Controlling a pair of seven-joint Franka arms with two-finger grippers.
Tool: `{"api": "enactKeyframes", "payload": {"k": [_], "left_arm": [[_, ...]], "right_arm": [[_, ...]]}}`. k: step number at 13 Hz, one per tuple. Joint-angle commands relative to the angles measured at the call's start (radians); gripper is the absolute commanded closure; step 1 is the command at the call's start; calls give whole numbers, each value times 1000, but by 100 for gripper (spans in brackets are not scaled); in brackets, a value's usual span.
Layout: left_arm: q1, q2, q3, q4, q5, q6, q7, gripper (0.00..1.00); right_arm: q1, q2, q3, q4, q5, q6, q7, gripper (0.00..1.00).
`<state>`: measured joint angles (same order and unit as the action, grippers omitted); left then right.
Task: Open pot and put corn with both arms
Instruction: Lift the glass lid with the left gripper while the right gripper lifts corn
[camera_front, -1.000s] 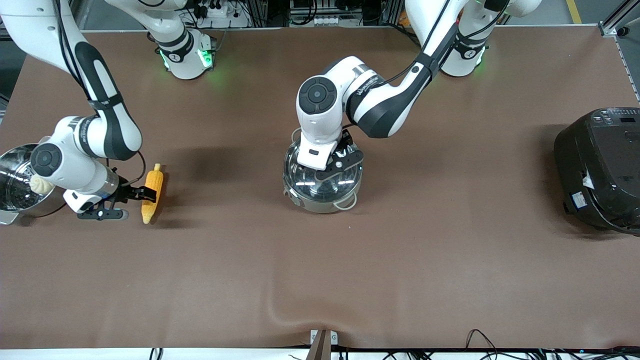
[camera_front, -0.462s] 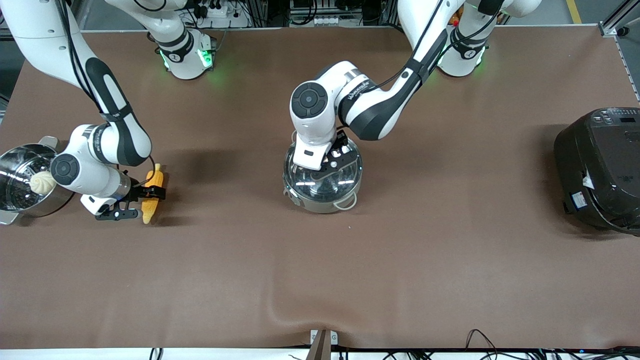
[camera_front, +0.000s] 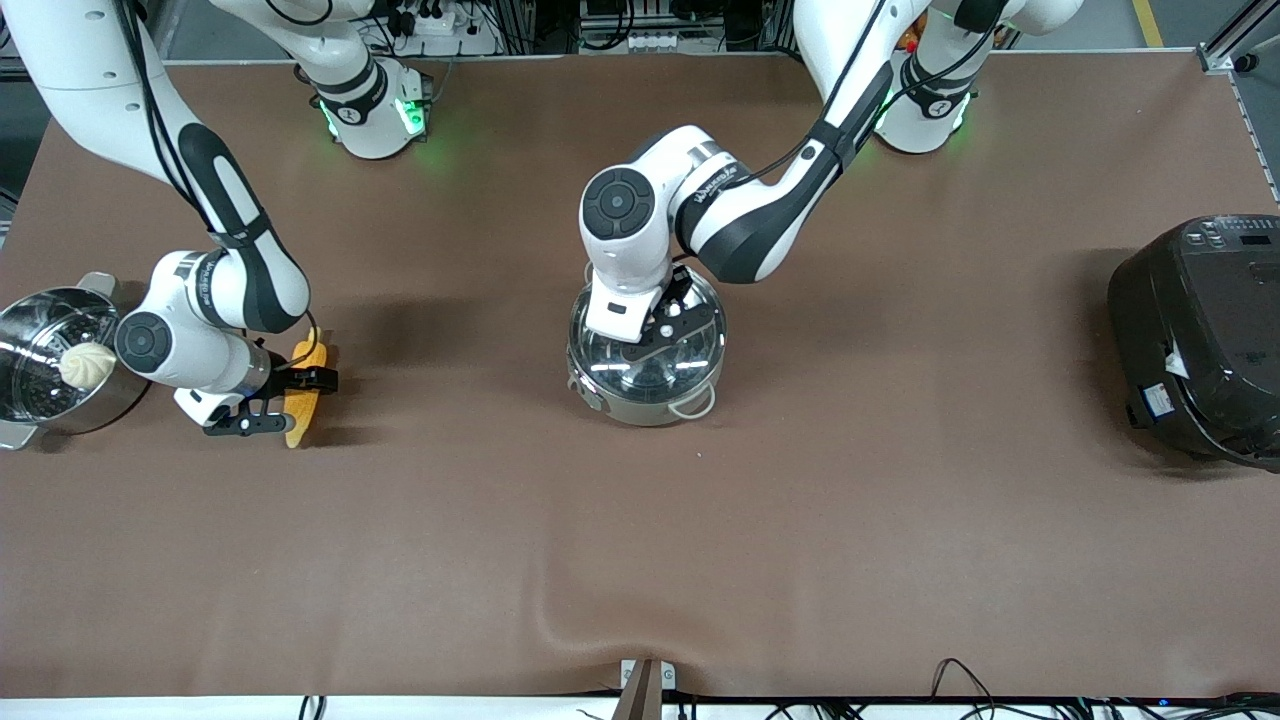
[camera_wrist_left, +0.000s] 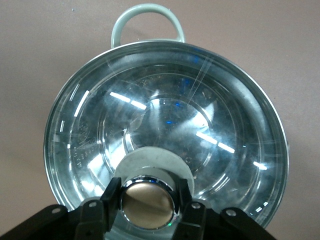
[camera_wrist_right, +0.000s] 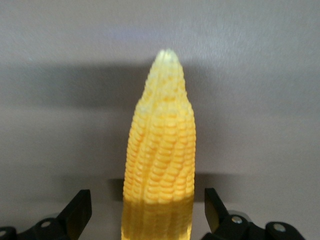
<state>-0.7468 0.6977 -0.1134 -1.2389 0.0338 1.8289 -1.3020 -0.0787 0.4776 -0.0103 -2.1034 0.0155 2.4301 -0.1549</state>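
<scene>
The corn's tapered tip (camera_front: 293, 442) should stay free to go into the pot, so my right gripper should next hold the corn by its thick middle (camera_front: 305, 402).
The steel pot (camera_front: 640, 408) stands mid-table with its glass lid (camera_front: 695, 345) on it. My left gripper (camera_front: 662, 322) is down on top of the lid. In the left wrist view its fingers (camera_wrist_left: 111, 197) press both sides of the copper knob (camera_wrist_left: 148, 202), with the lid (camera_wrist_left: 165, 115) and one loop handle (camera_wrist_left: 146, 20) showing. The corn (camera_front: 306, 358) lies on the table toward the right arm's end. My right gripper (camera_front: 290, 403) is low and open, one finger on each side of the cob. In the right wrist view the corn (camera_wrist_right: 162, 150) sits between the fingers (camera_wrist_right: 80, 210) with gaps on both sides.
A steel steamer pot (camera_front: 30, 400) holding a white bun (camera_front: 87, 365) stands at the right arm's end, close to the right wrist. A large black rice cooker (camera_front: 1200, 340) stands at the left arm's end. The brown cloth has a wrinkle near the front edge (camera_front: 600, 620).
My right gripper has slid over the corn so its open fingers now straddle it. My left gripper has shifted slightly and settled on the lid's knob.
</scene>
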Motion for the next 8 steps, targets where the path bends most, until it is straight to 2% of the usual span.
{"api": "enactKeyframes", "payload": {"k": [1,3,4,6,8], "left_arm": [[-9,3,12,4,11,-25,-22,100],[-3,-10,12,6,9,-28,-17,100],[3,-33,12,6,3,-39,-17,100],[18,-93,12,6,11,-106,-10,100],[59,-160,12,6,12,-152,7,100]], "right_arm": [[-15,-7,1,-26,-12,3,-18,0],[-21,-11,1,-32,-12,-2,-34,0],[-21,-13,1,-32,-12,-15,-34,6],[-21,-19,1,-24,-12,-29,-34,47],[-19,-24,1,-3,-12,-31,-26,80]]}}
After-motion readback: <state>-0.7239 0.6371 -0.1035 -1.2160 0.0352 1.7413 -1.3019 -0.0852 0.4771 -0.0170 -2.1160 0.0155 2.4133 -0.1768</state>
